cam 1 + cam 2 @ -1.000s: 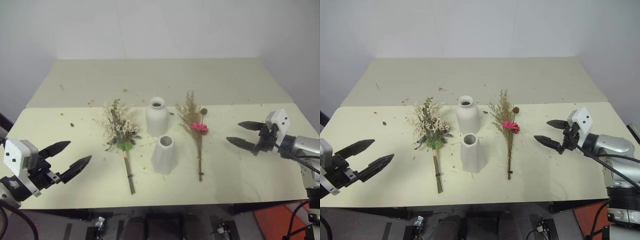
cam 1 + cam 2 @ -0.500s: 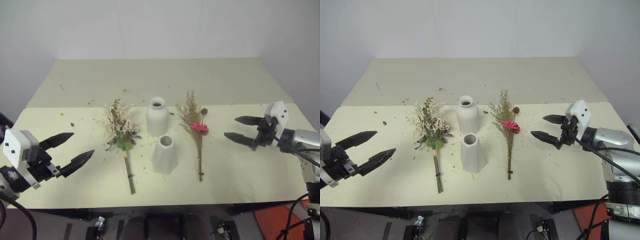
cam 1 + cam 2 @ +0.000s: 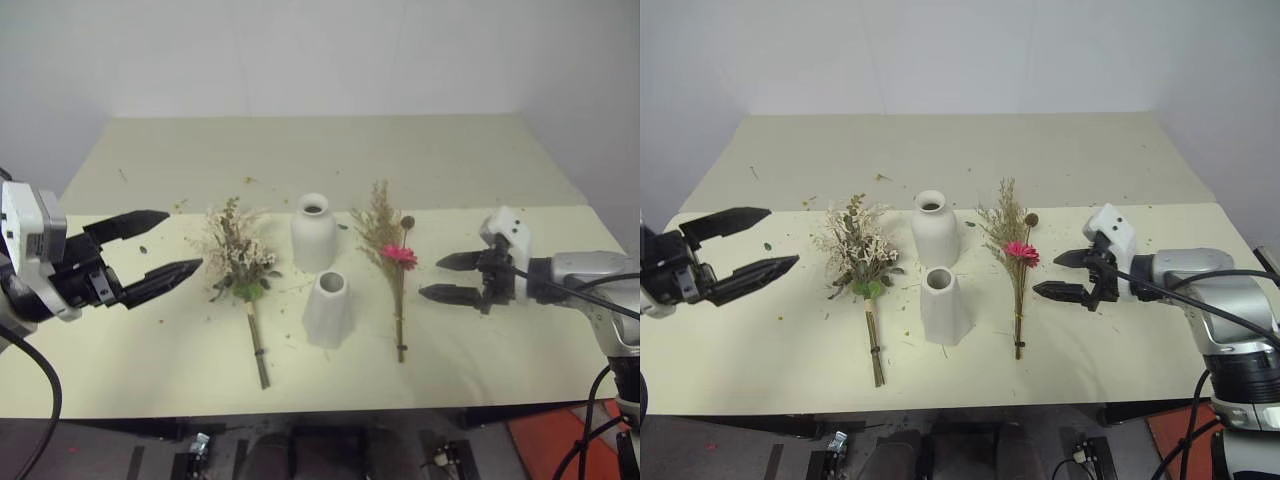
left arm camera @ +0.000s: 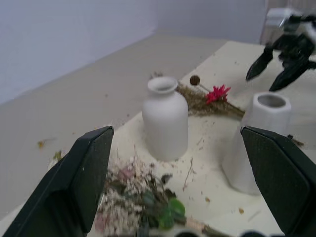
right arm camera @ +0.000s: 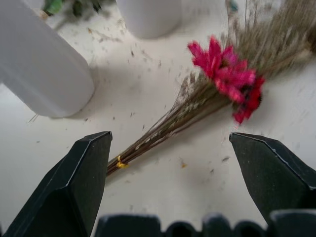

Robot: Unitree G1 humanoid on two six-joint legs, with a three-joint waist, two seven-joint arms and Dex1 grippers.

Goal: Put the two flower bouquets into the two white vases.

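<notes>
The right gripper grips the slim bouquet by the bundled stems below the bloom [image 3: 399, 298] next, since the pink flower spreads thin, dry petals.
The fuller bouquet [image 3: 240, 262] lies on the cream table [image 3: 140, 340], left of the vases, with its stem toward the near edge. To the right of the vases lies the slim bouquet [image 3: 398, 300], with its pink flower [image 5: 224, 69] toward the far side. The bottle-shaped vase [image 3: 314, 233] stands upright behind the tapered vase [image 3: 328, 309]. My left gripper [image 3: 182, 240] hovers open just left of the fuller bouquet, pointing at it. Just right of the slim bouquet's stem, my right gripper [image 3: 431, 276] is open and holds nothing.
Dried crumbs and leaf bits [image 3: 182, 206] are scattered over the table around the bouquets. The far half of the table [image 3: 330, 150] is bare, with a white wall behind. The table's near edge runs just below the stem ends.
My left gripper has risen and moved right toward the fuller bouquet. My right gripper has moved left toward the slim bouquet and tipped downward. Bouquets and vases have not moved.
</notes>
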